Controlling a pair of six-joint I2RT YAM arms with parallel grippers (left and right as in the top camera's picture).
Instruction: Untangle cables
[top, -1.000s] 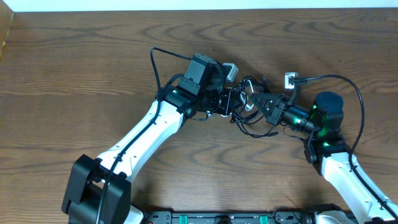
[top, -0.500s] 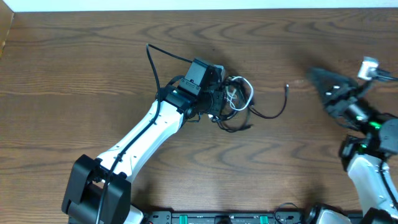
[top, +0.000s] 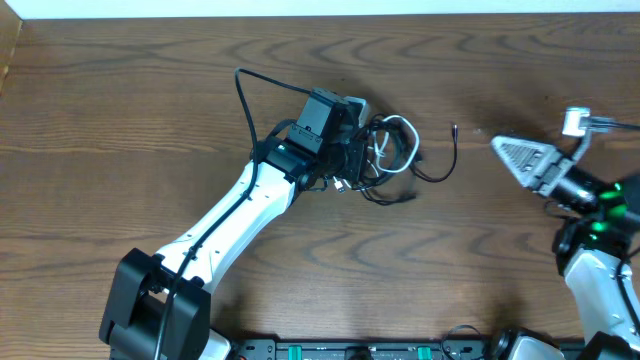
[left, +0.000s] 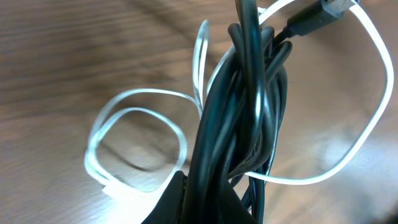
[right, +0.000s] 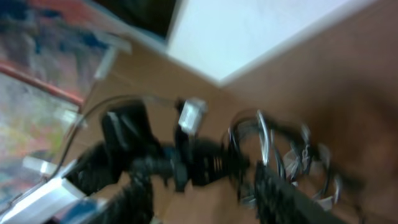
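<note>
My right gripper will next pull the white cord free to untangle the cables. It will grab the white cord by its loop outside the black heap (top: 415, 137).
The cables (top: 388, 158) are a small tangle of black cords with one white cord (top: 403, 133) looped through it, just above the table's middle. My left gripper (top: 362, 156) is shut on the black strands (left: 239, 124). They rise as a twisted bunch from between the jaws, and white loops (left: 134, 146) spread to both sides. One black strand (top: 446, 160) trails right to a free end. My right gripper (top: 510, 152) hovers open well to the right of the tangle and holds nothing. The blurred right wrist view shows the gripper (right: 208, 199) with its jaws open and my left gripper and the cables (right: 280, 149) ahead.
The wooden table (top: 120, 110) stretches around the tangle. The left arm (top: 230, 215) runs diagonally from the front left. A white wall edge (top: 300, 8) borders the far side. The arm's own black wire (top: 250, 95) arcs behind the left wrist.
My right gripper has let go of the tangle, pulled away to the right and opened. The tangle stayed in my left gripper, with a black strand drawn out to the right.
</note>
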